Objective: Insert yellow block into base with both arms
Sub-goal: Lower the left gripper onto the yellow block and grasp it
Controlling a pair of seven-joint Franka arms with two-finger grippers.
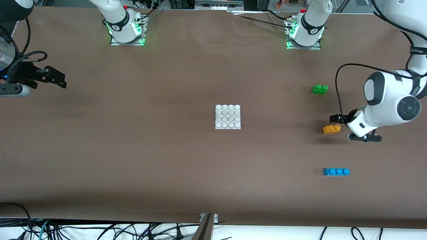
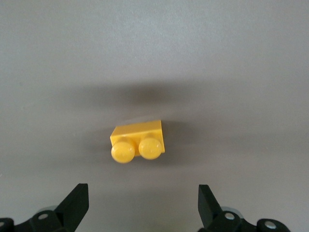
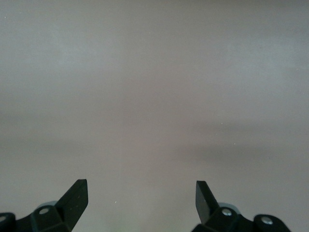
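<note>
My left gripper grabs the yellow block (image 1: 332,128) by its two short ends next, to insert it into the white studded base.
The yellow block (image 1: 332,128) lies on the brown table toward the left arm's end, well apart from the white studded base (image 1: 228,116) at the table's middle. My left gripper (image 1: 337,120) hangs low right beside the yellow block, open and empty. In the left wrist view the block (image 2: 137,141) lies just ahead of the open gripper (image 2: 143,191), not between the fingers. My right gripper (image 1: 58,78) waits open and empty over bare table at the right arm's end. The right wrist view shows its gripper (image 3: 141,186) over bare table only.
A green two-stud brick (image 1: 319,89) lies farther from the front camera than the yellow block. A blue three-stud brick (image 1: 336,171) lies nearer to it. Both arm bases stand along the table's back edge.
</note>
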